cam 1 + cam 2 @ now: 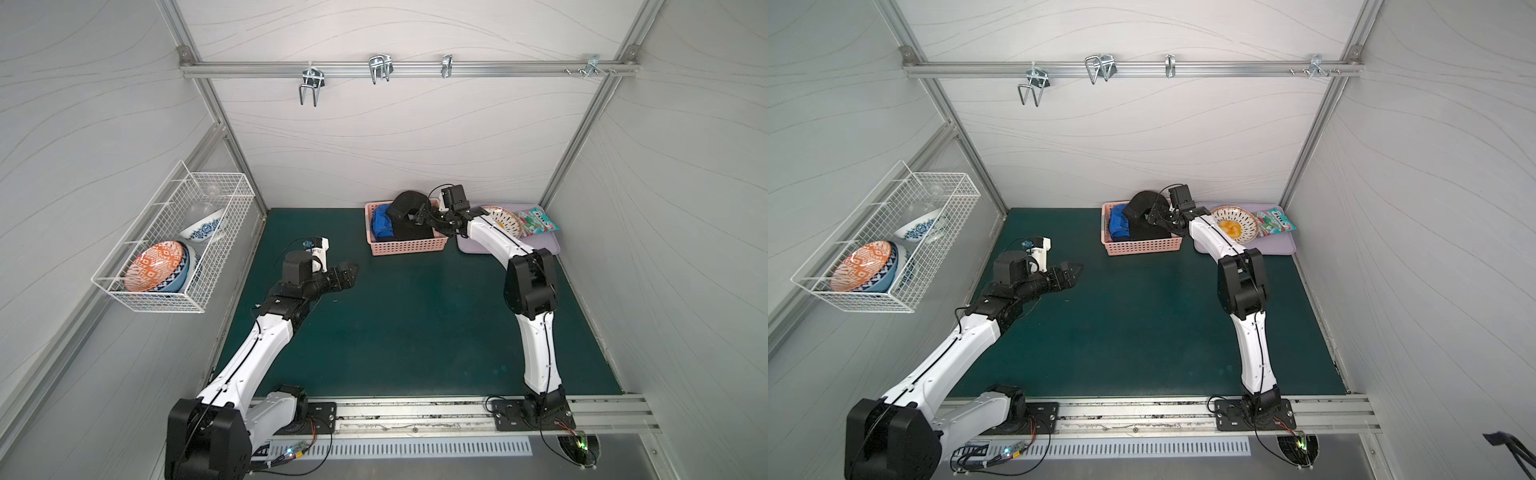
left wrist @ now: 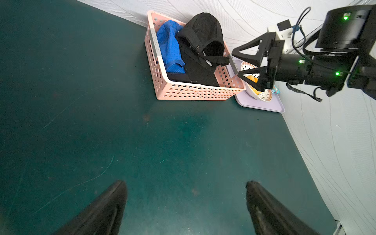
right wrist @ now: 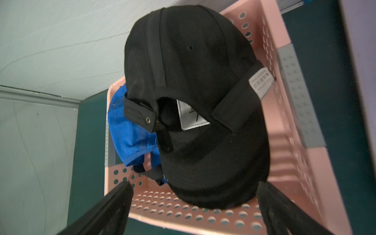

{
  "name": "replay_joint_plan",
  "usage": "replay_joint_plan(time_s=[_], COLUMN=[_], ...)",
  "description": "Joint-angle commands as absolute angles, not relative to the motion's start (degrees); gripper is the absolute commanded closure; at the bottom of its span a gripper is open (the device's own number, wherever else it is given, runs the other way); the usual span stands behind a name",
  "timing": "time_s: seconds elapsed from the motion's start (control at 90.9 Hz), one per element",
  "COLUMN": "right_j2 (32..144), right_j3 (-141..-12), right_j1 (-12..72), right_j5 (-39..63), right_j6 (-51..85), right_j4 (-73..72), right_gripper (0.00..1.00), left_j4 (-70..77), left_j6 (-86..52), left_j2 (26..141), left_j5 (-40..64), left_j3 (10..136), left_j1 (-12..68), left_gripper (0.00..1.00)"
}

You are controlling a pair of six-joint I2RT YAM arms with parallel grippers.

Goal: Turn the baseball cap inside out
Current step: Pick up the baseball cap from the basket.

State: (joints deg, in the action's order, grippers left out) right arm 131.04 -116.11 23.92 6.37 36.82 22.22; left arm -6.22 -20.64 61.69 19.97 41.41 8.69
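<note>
My right gripper needs to pick up the black baseball cap (image 1: 409, 205) next by the edge of its strap opening. The cap's brim and band then stay free to turn inside out.
A black baseball cap (image 1: 409, 205) (image 1: 1144, 205) (image 3: 193, 71) sits in a pink perforated basket (image 1: 409, 248) (image 1: 1142, 247) at the back wall. Its brim lies on the basket floor and the strap opening faces my right gripper. A white label (image 3: 261, 82) shows on its band. My right gripper (image 1: 420, 216) (image 1: 1153, 215) (image 2: 235, 64) (image 3: 194, 184) hangs open over the basket's right rim, just short of the brim, holding nothing. My left gripper (image 1: 351, 269) (image 1: 1074, 269) (image 2: 186, 182) is open above the green mat, well left of the basket.
A blue cloth item (image 1: 381, 222) (image 2: 171, 50) lies beside the cap in the basket. A lilac tray (image 1: 548, 245) to the right holds a patterned bowl (image 1: 505, 220) and a snack packet (image 1: 536, 222). A wire basket (image 1: 174, 241) of bowls hangs on the left wall.
</note>
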Motion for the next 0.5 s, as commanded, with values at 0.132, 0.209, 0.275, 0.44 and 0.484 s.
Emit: replay_joint_plan(time_s=[0.132, 0.209, 0.275, 0.44, 0.484], right_j2=[140.84, 143.52, 144.79, 142.28, 139.92], right_j3=[-126.2, -129.82, -132.22, -130.8, -128.72], right_j1=[22.92, 22.51, 22.33, 22.33, 22.32], right_j5=[7.55, 8.71, 9.81, 12.05, 12.53], right_j6=[44.65, 45.62, 45.94, 43.63, 42.84], right_j4=[18.36, 16.91, 16.09, 14.74, 14.41], right_gripper=[0.04, 0.23, 0.45, 1.0, 1.0], left_j4=[-6.03, -6.7, -7.21, -7.9, -7.91], left_j6=[-20.97, -20.8, -20.68, -20.61, -20.39], left_j2=[63.47, 63.6, 63.44, 62.36, 62.0], left_j5=[18.73, 18.43, 18.14, 17.43, 17.28], left_j3=[43.9, 44.3, 44.42, 44.46, 44.54], left_j1=[9.48, 9.68, 9.88, 10.43, 10.54], left_gripper=[0.05, 0.05, 0.05, 0.05, 0.05])
